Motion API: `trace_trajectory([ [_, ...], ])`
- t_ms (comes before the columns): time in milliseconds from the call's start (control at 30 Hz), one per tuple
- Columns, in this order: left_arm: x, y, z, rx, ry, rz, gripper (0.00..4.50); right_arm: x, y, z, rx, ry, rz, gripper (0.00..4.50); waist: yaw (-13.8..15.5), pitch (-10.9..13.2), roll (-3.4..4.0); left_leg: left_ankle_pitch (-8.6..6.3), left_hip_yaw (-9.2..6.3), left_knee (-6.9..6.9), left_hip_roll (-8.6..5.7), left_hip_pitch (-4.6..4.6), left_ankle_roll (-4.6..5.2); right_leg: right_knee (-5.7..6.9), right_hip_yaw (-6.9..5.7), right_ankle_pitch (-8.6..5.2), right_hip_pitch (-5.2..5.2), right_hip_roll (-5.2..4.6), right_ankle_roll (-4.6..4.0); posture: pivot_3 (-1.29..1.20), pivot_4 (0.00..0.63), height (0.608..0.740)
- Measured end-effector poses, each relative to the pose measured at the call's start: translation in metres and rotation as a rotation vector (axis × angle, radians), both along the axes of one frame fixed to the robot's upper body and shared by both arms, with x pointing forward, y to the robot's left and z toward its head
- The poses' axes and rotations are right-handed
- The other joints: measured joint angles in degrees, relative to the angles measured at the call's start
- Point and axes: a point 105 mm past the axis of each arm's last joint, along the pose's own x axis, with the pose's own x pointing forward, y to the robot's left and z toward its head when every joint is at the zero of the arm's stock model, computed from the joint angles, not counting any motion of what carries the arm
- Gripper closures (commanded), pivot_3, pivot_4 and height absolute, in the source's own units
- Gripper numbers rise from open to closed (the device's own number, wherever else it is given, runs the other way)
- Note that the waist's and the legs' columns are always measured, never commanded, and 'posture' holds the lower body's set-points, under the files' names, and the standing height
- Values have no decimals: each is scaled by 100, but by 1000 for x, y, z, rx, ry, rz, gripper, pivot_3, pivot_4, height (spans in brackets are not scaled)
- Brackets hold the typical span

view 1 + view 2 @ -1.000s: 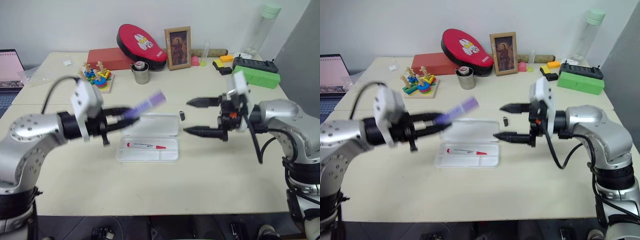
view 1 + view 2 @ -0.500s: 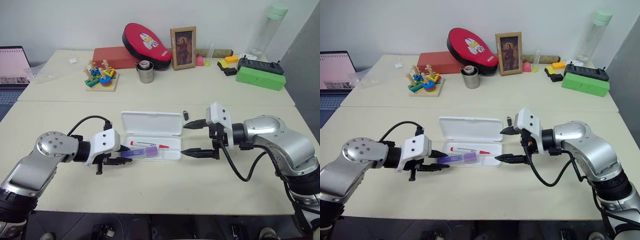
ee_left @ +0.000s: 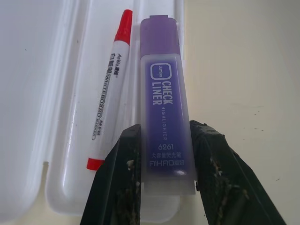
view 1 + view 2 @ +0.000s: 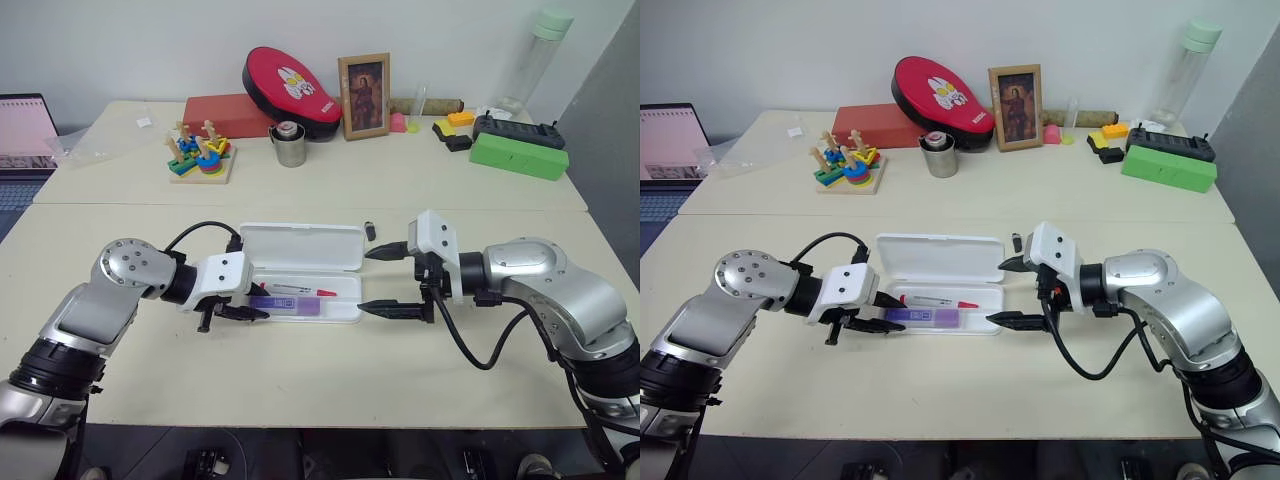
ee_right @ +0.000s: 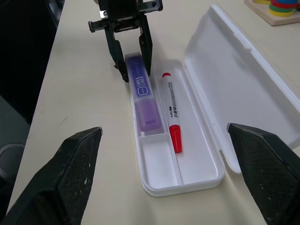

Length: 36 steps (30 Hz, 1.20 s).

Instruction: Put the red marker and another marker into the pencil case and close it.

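Observation:
The purple highlighter is low in the pencil case tray's front section. I should open my left gripper now, and the highlighter would rest there.
The pencil case lies open at the table's middle, its lid raised behind the tray. The red marker lies in the tray's rear compartment. Another marker, the purple highlighter, sits low in the front compartment beside it, with its rear end over the tray's left rim. My left gripper is shut on that rear end, and its black fingers pinch both sides of the highlighter. Whether the highlighter rests on the tray floor I cannot tell. My right gripper stands open at the case's right end, holding nothing.
A small dark stub lies just behind the lid's right corner. Along the back stand a metal cup, a stacking toy, a red box, a picture frame and a green box.
My left gripper has come down and moved right with the purple highlighter, from above the table into the tray's front compartment. The right gripper has sunk a little and stays open.

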Motion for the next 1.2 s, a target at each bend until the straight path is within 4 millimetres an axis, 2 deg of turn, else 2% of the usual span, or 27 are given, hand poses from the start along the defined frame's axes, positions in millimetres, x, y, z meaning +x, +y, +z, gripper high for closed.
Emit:
trace_trajectory([
  [267,6,1,-6,36,22,-7,3313,-1,0,-1,-1,-2,-14,0,-4,0,0,0,-1,0,0,0,0,0,0,0,1,0,0,0,150,740],
  [300,5,0,-7,34,27,-11,2612,-1,0,-1,-1,-1,-15,0,-5,0,0,0,-1,0,0,0,0,0,0,0,1,0,0,0,150,740],
  [367,5,0,-7,32,30,-12,2176,-1,0,-2,-1,2,-19,0,-4,0,0,0,-2,0,0,0,0,0,-1,0,1,0,0,0,150,740],
  [533,5,-1,-8,27,42,-3,1413,-1,0,-4,1,7,-26,0,-6,0,0,0,-2,1,0,0,0,1,-1,0,2,0,0,0,150,740],
  [700,5,-4,-9,13,52,2,345,-3,0,-2,9,10,-17,0,-6,0,0,0,-3,2,0,0,0,1,-1,1,2,0,-1,0,150,740],
  [767,6,-9,-6,-15,48,6,55,-3,-1,0,29,14,-18,0,-5,0,0,0,-3,2,0,0,0,1,-1,1,3,0,-1,0,150,740],
  [867,5,-23,10,-125,26,11,55,1,-5,14,105,-1,-46,0,-5,-1,-1,0,-4,4,0,0,0,1,-2,2,5,0,-1,0,150,740],
  [967,5,-42,38,-321,-19,46,55,26,-17,30,204,-24,-179,0,-5,-1,-2,1,-6,10,0,1,0,6,-4,5,9,0,0,0,150,740],
  [1033,9,-50,51,-431,-56,89,55,43,-27,34,219,-25,-282,0,-6,-1,-2,1,-7,11,0,7,1,6,-4,6,13,0,-2,0,150,740],
  [1100,16,-53,66,-539,-107,161,55,65,-41,28,192,-19,-423,0,-9,-2,-4,2,-8,13,0,7,1,7,-5,7,13,1,-3,0,150,740],
  [1200,23,-48,85,-670,-160,271,55,91,-61,2,125,31,-626,0,-16,-2,-3,1,-7,11,0,7,1,5,-4,7,13,1,-4,0,150,740],
])
